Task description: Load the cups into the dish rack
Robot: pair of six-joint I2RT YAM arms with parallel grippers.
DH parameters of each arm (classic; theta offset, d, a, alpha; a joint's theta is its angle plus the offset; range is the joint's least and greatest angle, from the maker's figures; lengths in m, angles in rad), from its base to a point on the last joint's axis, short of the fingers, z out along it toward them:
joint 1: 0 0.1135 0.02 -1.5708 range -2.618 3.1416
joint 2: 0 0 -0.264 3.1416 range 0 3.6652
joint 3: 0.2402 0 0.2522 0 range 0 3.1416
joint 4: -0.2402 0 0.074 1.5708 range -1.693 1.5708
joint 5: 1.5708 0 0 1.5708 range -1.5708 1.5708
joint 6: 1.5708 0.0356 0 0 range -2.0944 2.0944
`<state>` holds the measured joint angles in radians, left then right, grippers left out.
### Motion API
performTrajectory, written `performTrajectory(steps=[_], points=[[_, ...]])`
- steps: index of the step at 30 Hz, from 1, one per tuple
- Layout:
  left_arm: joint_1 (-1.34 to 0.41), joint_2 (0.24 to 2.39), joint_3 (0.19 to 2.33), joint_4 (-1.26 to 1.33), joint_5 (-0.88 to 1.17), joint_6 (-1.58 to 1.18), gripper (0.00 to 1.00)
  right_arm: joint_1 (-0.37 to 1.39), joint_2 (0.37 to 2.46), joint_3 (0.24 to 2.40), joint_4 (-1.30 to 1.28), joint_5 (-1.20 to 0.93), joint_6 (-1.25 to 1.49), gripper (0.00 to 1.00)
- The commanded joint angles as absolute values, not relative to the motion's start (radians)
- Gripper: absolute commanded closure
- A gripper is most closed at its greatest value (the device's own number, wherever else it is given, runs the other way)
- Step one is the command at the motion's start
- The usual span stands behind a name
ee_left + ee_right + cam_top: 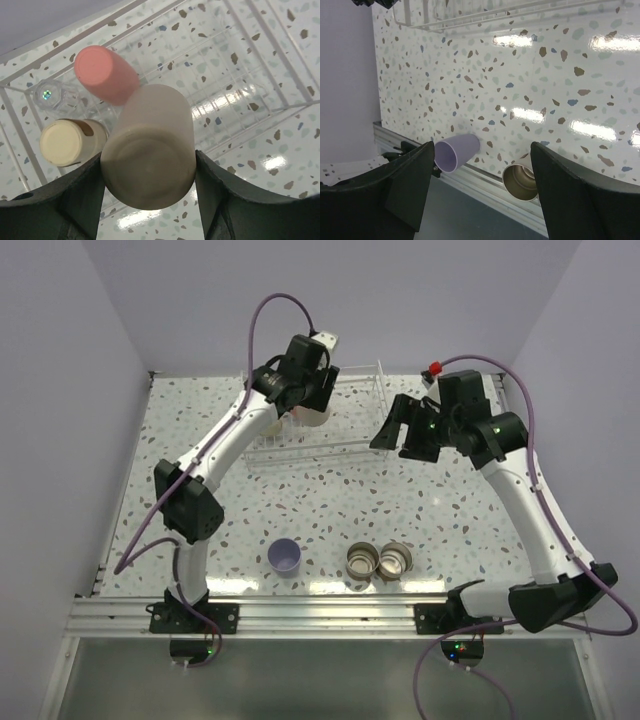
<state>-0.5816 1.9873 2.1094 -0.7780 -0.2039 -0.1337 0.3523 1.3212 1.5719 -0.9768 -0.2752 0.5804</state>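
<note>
The beige cup point(314, 418) is above the bottom of the dish rack and would fall if the left gripper opened now. The left gripper should lower the cup before it lets go.
My left gripper point(308, 405) is shut on the larger beige cup point(314, 418), bottom up, over the middle of the dish rack point(350, 445). In the left wrist view the beige cup point(150, 150) sits between both fingers point(90, 195), above the rack floor point(235, 65). A coral-red cup point(106, 75), a tiny clear cup point(47, 94) and a tan-based steel cup point(67, 142) stand in the rack. My right gripper point(397, 440) is open and empty, right of the rack. A lavender cup point(285, 556) and two steel cups point(362, 562) point(395, 560) stand near the front edge.
The right wrist view shows the lavender cup point(456, 152), one steel cup point(520, 182), the rack's corner point(445, 20) and the table's metal front rail point(485, 190). Walls enclose the table.
</note>
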Motion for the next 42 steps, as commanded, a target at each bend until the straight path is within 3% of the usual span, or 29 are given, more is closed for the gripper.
performTrajectory(steps=[1,21,26,35,39,42], points=[[-0.584,2.005,2.140,-0.796,-0.345,-0.092,1.00,0.350,1.299,1.552,-0.989,-0.252,0.565,0.19],[-0.522,2.080,2.019,-0.736,-0.264,-0.112,1.00,0.351,1.318,1.536,-0.982,-0.250,0.571,0.19],[-0.496,2.072,1.993,-0.718,-0.219,-0.123,0.96,0.351,1.324,1.536,-0.980,-0.252,0.568,0.19],[-0.494,2.069,1.982,-0.703,-0.199,-0.130,0.71,0.351,1.348,1.546,-0.979,-0.262,0.560,0.19],[-0.492,2.062,1.982,-0.698,-0.198,-0.132,0.45,0.351,1.358,1.549,-0.977,-0.267,0.555,0.19],[-0.492,2.051,1.986,-0.692,-0.190,-0.136,0.30,0.351,1.361,1.548,-0.977,-0.268,0.551,0.19]])
